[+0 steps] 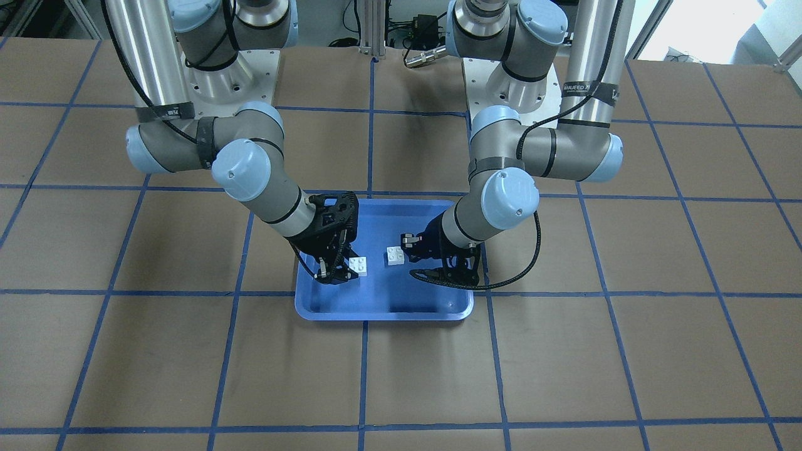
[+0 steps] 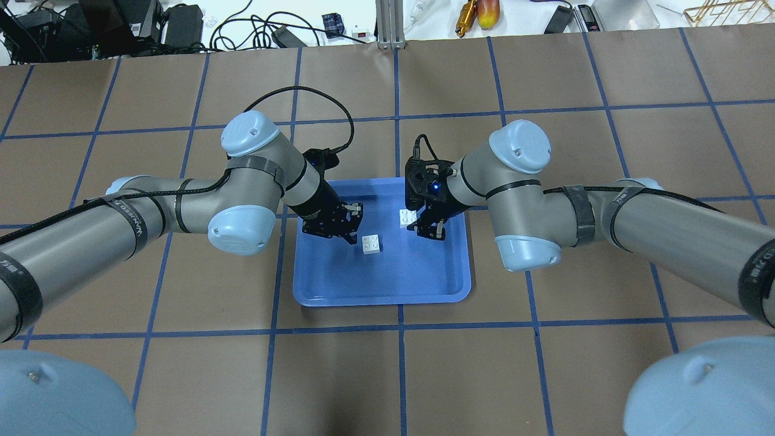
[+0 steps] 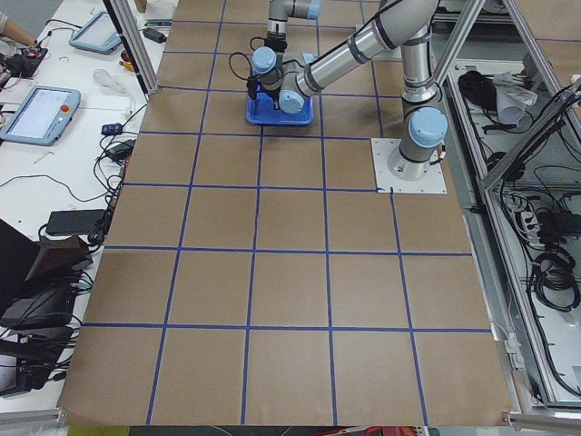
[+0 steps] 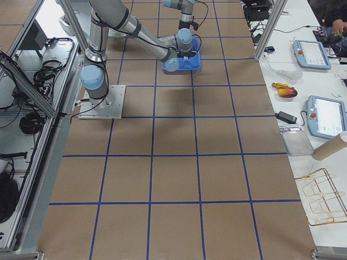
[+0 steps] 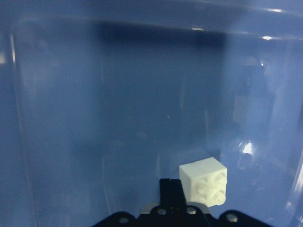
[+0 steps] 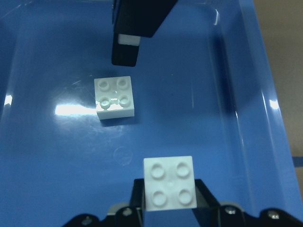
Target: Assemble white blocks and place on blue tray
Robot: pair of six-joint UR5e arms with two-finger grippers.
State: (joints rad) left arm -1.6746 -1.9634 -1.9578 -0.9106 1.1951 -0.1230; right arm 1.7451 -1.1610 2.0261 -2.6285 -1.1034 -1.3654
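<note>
A part of the blue tray is between my right gripper's white block and the other white block [image 1: 395, 256], so it's too early to let go. My right gripper should keep holding its block and first move about 5 cm toward the other one and about 3 cm down, until the block's edge meets the other one.
The blue tray [image 1: 382, 310] lies at mid-table; it also shows in the overhead view [image 2: 381, 284]. One white block [image 1: 395, 255] [image 2: 372, 243] [image 6: 115, 96] lies studs up on the tray floor. My left gripper [image 1: 418, 258] [image 2: 353, 224] hangs shut just beside it without holding it; one of its fingers [image 5: 170, 191] shows next to the block [image 5: 203, 182]. My right gripper [image 1: 351, 270] [image 2: 416, 220] is shut on the second white block [image 1: 358, 265] [image 2: 407, 218] [image 6: 170, 182], studs up, low over the tray. The two blocks are apart.
The table is covered in brown paper with a blue tape grid [image 2: 399, 327]. The arms' base plates [image 1: 510, 81] stand at the robot's edge. Cables and tools [image 2: 478, 12] lie beyond the far edge. The tray's near half [image 2: 381, 272] holds nothing.
</note>
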